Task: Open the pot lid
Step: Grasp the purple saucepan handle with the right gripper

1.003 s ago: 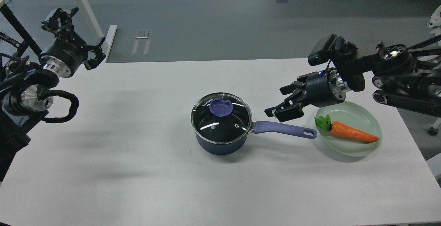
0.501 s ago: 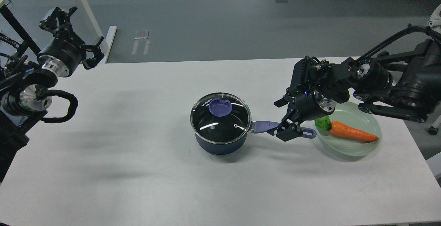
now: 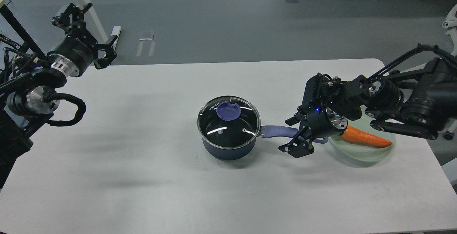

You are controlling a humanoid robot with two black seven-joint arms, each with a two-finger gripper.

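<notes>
I will grab the pot next with my right gripper by its purple handle's end (image 3: 319, 140). That will keep the pot steady while the pot's lid comes off.
A dark blue pot (image 3: 225, 151) stands near the middle of the white table (image 3: 142, 177). Its glass lid (image 3: 228, 127) with a purple knob (image 3: 229, 111) sits shut on it. The purple pot handle (image 3: 278, 131) points right. My right gripper (image 3: 293, 136) is open, with one finger behind the handle and one in front of it, near the handle's far end. My left gripper (image 3: 104, 54) is open and empty, held high over the table's far left corner, far from the pot.
A pale green plate (image 3: 371, 153) with an orange carrot (image 3: 366, 138) lies right of the pot handle, partly behind my right wrist. A white table leg (image 3: 91, 9) stands on the floor behind the left arm.
My right gripper has come down and turned from above the handle to straddle it, now hiding the carrot's green top. The left gripper has shifted slightly right and up.
</notes>
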